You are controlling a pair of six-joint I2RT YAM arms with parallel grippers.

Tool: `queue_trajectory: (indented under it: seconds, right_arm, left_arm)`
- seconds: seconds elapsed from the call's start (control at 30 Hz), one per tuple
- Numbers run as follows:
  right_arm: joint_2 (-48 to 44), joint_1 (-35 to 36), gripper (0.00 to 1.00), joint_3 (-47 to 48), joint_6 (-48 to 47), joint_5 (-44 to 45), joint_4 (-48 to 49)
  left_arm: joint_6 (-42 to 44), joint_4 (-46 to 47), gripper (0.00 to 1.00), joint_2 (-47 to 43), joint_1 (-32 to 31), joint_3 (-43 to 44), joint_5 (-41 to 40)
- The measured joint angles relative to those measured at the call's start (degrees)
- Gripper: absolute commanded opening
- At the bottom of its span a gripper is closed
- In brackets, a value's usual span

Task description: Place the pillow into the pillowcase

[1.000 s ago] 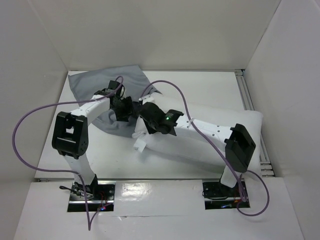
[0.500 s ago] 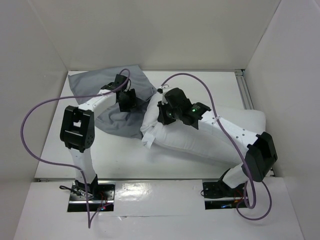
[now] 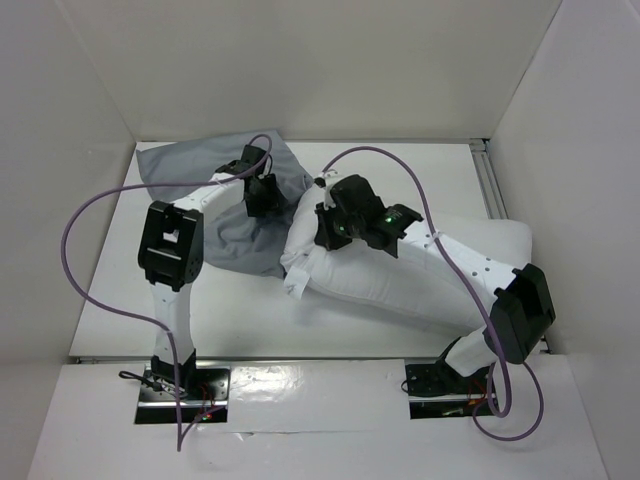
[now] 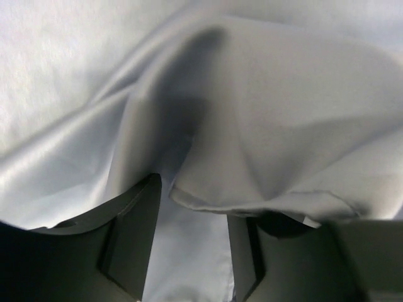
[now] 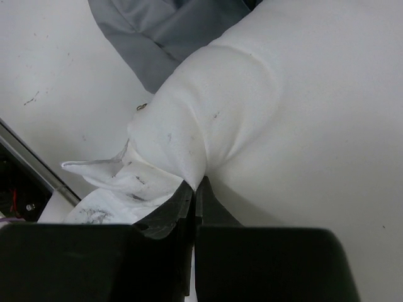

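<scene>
The left gripper's fingers are apart with grey cloth loose (image 3: 273,213) between them, so the gripper would come up empty if lifted now, and the pillowcase (image 3: 195,175) would stay lying.
The grey pillowcase (image 3: 195,175) lies crumpled at the back left. The white pillow (image 3: 380,285) stretches from the centre to the right, its left end against the pillowcase's right edge, its seam tag (image 3: 294,287) hanging at that end. My left gripper (image 3: 263,195) rests on the pillowcase's right part. In the left wrist view the left gripper (image 4: 192,217) is open, with grey cloth (image 4: 283,113) between the fingers and a hem draped over the right finger (image 4: 242,251). My right gripper (image 3: 326,228) is shut on a pinch of the pillow (image 5: 302,126) near its left end (image 5: 196,184).
White walls close in the table (image 3: 110,290) on the left, back and right. A metal rail (image 3: 497,195) runs along the right edge. Purple cables (image 3: 90,210) loop above both arms. The arm bases sit at the near edge.
My right gripper has lifted and carried the pillow's left end to the right. My left gripper has moved back and right over the pillowcase, and its elbow has swung right.
</scene>
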Motion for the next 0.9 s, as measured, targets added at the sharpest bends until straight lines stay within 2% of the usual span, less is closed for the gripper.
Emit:
queue_trajectory:
  seconds: [0.13,0.27,0.3,0.33,0.37,0.4,0.63,0.9]
  right_arm:
    - [0.0,-0.48,0.0,0.0,0.0,-0.57,0.0]
    - [0.0,-0.83,0.0,0.0,0.0,-0.85,0.0]
    - [0.0,-0.85,0.0,0.0,0.0,-0.85,0.0]
    - [0.0,-0.85,0.0,0.0,0.0,-0.85,0.0]
    - [0.0,-0.9,0.0,0.0,0.0,-0.85,0.0]
    - [0.0,-0.94,0.0,0.0,0.0,-0.85,0.0]
    - [0.22,-1.27,0.0,1.2,0.07,0.87,-0.61]
    - [3.17,-1.75,0.0,6.34,0.74,3.5,-1.44]
  left_arm:
    - [-0.04,-0.15,0.55,1.88,0.0,2.64,-0.28]
    - [-0.48,-0.28,0.39,2.6,0.0,3.15,0.13]
    - [-0.55,-0.44,0.3,2.84,0.0,3.17,0.28]
    - [-0.61,-0.5,0.26,2.99,0.0,3.17,0.37]
    - [-0.68,-0.61,0.17,3.1,0.13,3.17,0.5]
    - [-0.85,-0.72,0.0,3.13,0.24,3.17,0.57]
    - [0.11,-8.04,0.0,0.98,0.33,5.44,0.92]
    - [3.26,-19.5,0.0,-19.3,0.42,4.0,3.48]
